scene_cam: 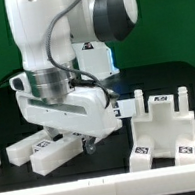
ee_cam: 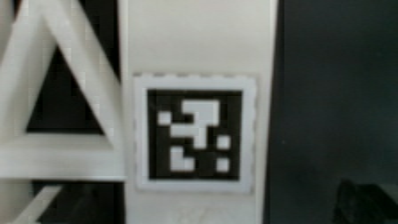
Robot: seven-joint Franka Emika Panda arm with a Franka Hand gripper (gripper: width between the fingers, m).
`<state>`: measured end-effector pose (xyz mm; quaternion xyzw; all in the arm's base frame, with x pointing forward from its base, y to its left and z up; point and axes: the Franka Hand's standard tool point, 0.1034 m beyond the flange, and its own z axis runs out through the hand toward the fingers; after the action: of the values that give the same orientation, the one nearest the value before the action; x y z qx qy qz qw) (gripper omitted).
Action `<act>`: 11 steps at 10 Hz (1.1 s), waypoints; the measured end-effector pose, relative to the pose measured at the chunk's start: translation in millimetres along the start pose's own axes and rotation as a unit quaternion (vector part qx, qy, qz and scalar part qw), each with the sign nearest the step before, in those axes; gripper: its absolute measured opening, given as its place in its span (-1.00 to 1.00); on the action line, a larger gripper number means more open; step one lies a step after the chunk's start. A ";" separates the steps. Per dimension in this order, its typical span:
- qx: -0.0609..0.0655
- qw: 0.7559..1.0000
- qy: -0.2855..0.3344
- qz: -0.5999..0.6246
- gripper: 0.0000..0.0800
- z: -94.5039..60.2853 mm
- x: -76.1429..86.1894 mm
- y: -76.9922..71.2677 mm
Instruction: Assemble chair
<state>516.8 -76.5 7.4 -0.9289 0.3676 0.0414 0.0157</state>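
Note:
My gripper closes now, since its fingers reach down on both sides of the long white part, beside its tag [ee_cam: 196, 133], and closing would catch that part.
In the exterior view my gripper [scene_cam: 87, 143] hangs low over the table, right at a group of white chair parts [scene_cam: 43, 150] lying at the exterior view's left. The wrist view is filled by one long white part [ee_cam: 199, 60] that carries a black and white tag [ee_cam: 192, 138]. It runs straight between my jaws. My gripper [ee_cam: 214, 205] looks open, with dark gaps on both sides of the part. A slanted white bar [ee_cam: 45, 70] of the same part lies beside the tagged stretch. The fingertips are blurred and mostly hidden.
A larger white chair piece [scene_cam: 167, 128] with upright pegs and tags stands at the exterior view's right. Another tagged white part [scene_cam: 94, 58] sits behind the arm. The table is black, with a green backdrop behind.

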 end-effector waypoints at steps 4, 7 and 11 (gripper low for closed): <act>0.000 1.000 0.006 -0.003 0.06 1.5 0.9 -1.6; 0.000 1.000 0.006 -0.002 -0.29 1.3 1.3 -1.2; 0.010 1.000 -0.005 -0.016 -0.29 -24.7 6.6 5.5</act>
<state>519.5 -86.5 31.4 -0.9344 0.3527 0.0425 0.0272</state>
